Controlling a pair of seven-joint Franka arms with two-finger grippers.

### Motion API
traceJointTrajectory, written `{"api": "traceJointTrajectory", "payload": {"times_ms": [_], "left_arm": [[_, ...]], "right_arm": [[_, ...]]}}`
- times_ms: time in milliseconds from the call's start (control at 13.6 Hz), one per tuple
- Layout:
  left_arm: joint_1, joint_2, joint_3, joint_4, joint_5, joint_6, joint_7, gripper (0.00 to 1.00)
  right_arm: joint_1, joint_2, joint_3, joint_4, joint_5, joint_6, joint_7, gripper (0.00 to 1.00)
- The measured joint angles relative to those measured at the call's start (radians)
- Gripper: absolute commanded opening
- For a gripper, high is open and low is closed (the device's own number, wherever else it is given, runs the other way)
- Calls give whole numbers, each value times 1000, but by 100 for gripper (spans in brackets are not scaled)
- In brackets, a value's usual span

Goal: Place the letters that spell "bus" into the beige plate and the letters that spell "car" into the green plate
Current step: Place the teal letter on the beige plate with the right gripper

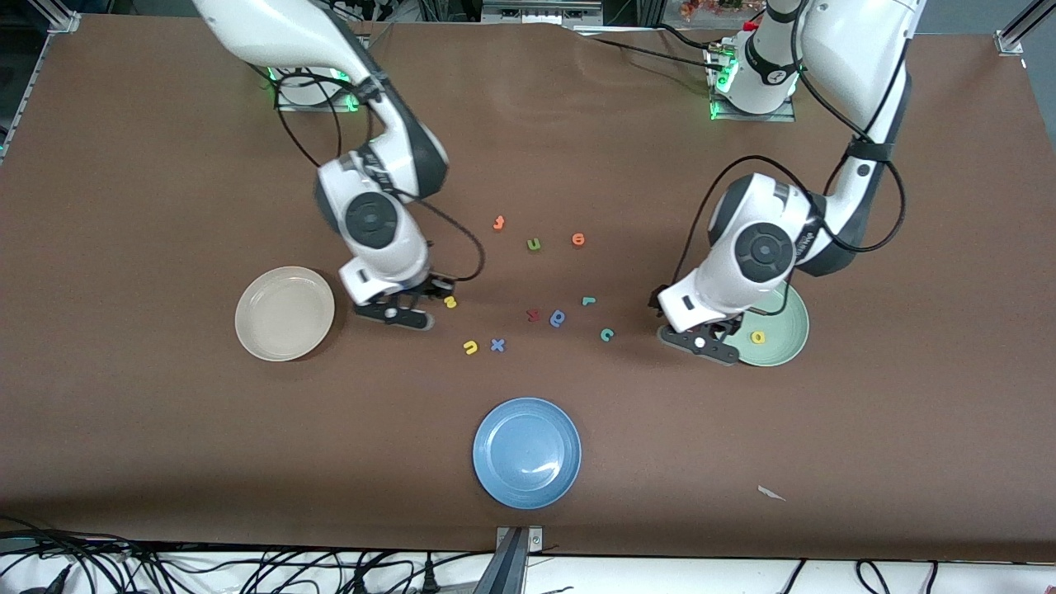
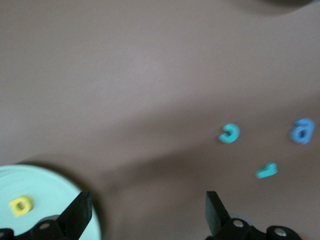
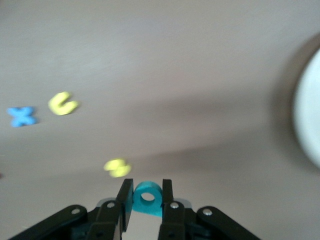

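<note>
I should next use my left gripper to grab the teal c by its curved back and open ends, to spell "car" in the green plate (image 1: 784,351) (image 2: 47,200).
My right gripper (image 3: 146,197) is shut on the teal b (image 3: 147,198), just above the table between the beige plate (image 1: 285,313) and the loose letters. In the front view this gripper (image 1: 429,295) hides the b. The yellow s (image 1: 450,302) lies right beside it, and the yellow u (image 1: 470,347) sits nearer the camera. The beige plate holds nothing. My left gripper (image 2: 147,212) hangs open and empty over the rim of the green plate (image 1: 784,351), in which the yellow a (image 1: 757,337) lies. The teal c (image 1: 607,334) and teal r (image 1: 588,301) rest on the table between the arms.
A blue x (image 1: 497,346) lies beside the yellow u. A dark blue letter (image 1: 558,318) and a red one (image 1: 534,314) lie mid-table. Two orange letters (image 1: 498,222) and an olive u (image 1: 534,244) lie nearer the bases. A blue plate (image 1: 526,452) sits near the front edge.
</note>
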Motion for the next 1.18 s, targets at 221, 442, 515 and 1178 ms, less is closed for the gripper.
{"api": "traceJointTrajectory", "payload": {"times_ms": [221,442,515,1178], "left_arm": [[-36,70,-2,29,0,137,-16,100],[-55,150,-2,39,0,243,45,100],[-58,165,-2,42,0,254,91,100],[-90,199,-32,45,0,255,221,58]], "right_arm": [[-149,-63,-2,-98,1,-1,-248,9],[-261,-95,-3,-172,1,14,-432,9],[-288,-104,-2,-201,1,36,-473,10],[-361,-114,4,-282,3,162,-536,100]]}}
